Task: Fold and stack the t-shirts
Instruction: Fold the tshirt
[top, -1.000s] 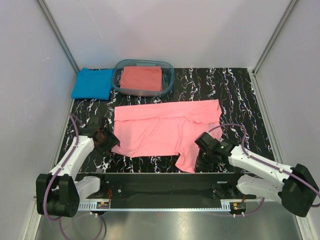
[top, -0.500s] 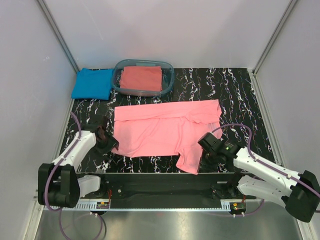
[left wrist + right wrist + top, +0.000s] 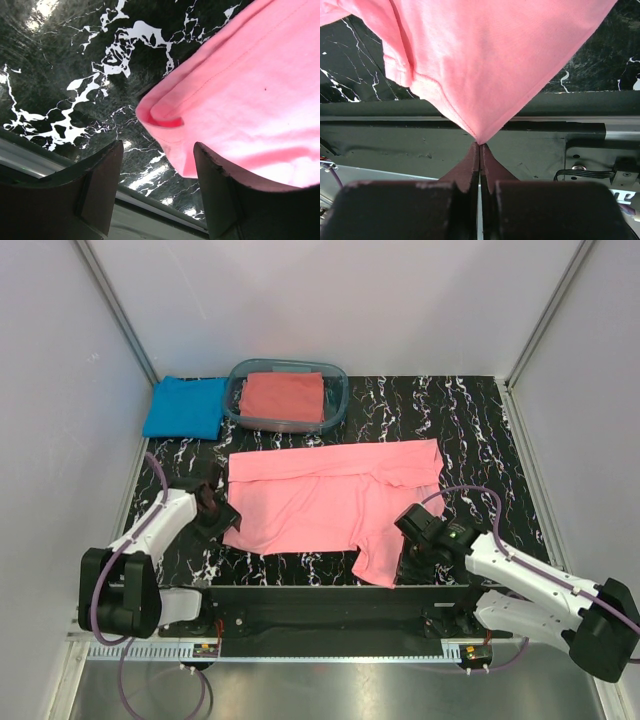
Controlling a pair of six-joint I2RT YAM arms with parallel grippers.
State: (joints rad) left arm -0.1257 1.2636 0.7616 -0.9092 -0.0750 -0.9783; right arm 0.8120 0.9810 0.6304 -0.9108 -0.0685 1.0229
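My left gripper grabs the light pink t-shirt's near folded corner [image 3: 235, 539] [image 3: 168, 141] next, opposite my right gripper's fingers, to fold the near edge over evenly.
A light pink t-shirt [image 3: 320, 502] lies spread flat across the middle of the black marble table [image 3: 480, 440]. My left gripper [image 3: 216, 516] stands open at the shirt's near left corner. In the left wrist view that folded pink corner [image 3: 165, 117] sits just ahead of the left gripper [image 3: 157, 150], untouched. My right gripper [image 3: 404, 558] is shut on the pink shirt's near right tip, and the cloth [image 3: 485, 60] hangs from the right gripper [image 3: 480, 145] in a point. A folded bright blue t-shirt [image 3: 185, 407] lies at the back left. A folded coral-red t-shirt [image 3: 283, 397] rests inside the tub.
The clear bluish plastic tub [image 3: 344, 390] stands at the back, next to the blue shirt. The table's near edge and its dark metal rail [image 3: 395, 130] run right under both grippers. White walls close in the left, right and back sides.
My left gripper has shifted slightly away from the near edge, staying open at the shirt's corner. The right gripper has edged right and nearer, still shut on the shirt tip.
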